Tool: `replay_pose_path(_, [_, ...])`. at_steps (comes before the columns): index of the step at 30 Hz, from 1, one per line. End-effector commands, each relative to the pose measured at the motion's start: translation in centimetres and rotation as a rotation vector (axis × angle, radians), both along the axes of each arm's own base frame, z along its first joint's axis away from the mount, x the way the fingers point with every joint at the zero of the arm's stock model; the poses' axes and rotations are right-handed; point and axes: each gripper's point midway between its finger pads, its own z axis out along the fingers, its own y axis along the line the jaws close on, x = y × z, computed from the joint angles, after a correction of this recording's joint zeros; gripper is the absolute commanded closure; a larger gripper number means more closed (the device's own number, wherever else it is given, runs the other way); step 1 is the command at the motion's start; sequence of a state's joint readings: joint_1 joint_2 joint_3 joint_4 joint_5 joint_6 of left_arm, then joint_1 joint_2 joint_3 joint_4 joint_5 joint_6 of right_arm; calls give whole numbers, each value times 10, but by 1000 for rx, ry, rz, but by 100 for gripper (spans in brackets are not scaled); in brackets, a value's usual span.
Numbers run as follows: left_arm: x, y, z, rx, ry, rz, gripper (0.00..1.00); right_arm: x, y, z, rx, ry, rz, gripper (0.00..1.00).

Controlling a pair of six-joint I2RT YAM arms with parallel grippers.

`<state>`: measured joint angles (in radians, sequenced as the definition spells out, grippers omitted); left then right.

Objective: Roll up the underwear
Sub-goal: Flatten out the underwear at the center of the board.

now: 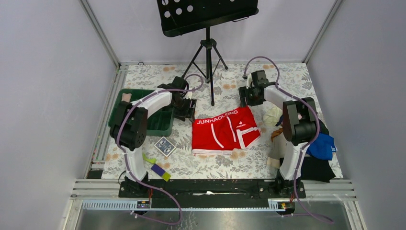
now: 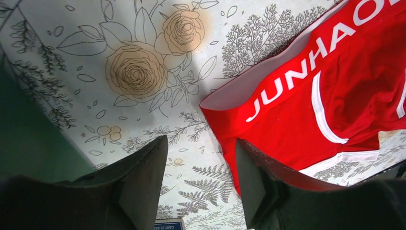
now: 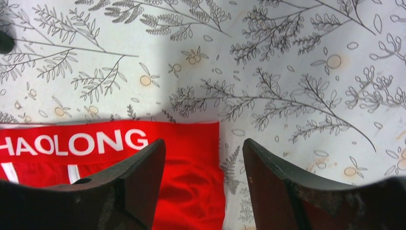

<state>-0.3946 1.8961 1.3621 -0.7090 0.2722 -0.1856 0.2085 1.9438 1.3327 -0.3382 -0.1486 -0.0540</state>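
Note:
I need to grab the red underwear next with my left gripper at the waistband corner nearest the green bin, to stretch it flat for rolling.
The red underwear lies spread flat in the middle of the floral cloth, its lettered waistband toward the back. My left gripper hangs open just off the waistband's left corner; in the left wrist view the underwear fills the right side and its left edge and bare cloth lie between the fingers. My right gripper is open above the waistband's right corner. In the right wrist view the underwear has its edge lying between the gripper's spread fingers, not pinched.
A green bin sits behind my left arm. A card box and small yellow and purple items lie near the left base. A pile of clothes lies at the right. A music stand tripod stands at the back.

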Motion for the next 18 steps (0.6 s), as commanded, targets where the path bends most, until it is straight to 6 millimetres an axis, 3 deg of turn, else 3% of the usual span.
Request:
replay_pose_path(1, [14,-14,5,-68,-2,17,44,22,2,5,-11,-43,25,37])
replay_pose_path(6, [17,-14,-5,-53,16,33,45,22,-1,-3,-22,-11,27,50])
replay_pose_path(9, [15,-17,-10,-63,39,22,45,16,-5,-5,-7,21,13,65])
replay_pose_path(11, [13,-19,-13,-74,54,12,47,15,-12,-1,19,26,-17,73])
replay_pose_path(18, [16,-24,-24,-85,75,4,52,7,-27,12,233,48,-62,88])
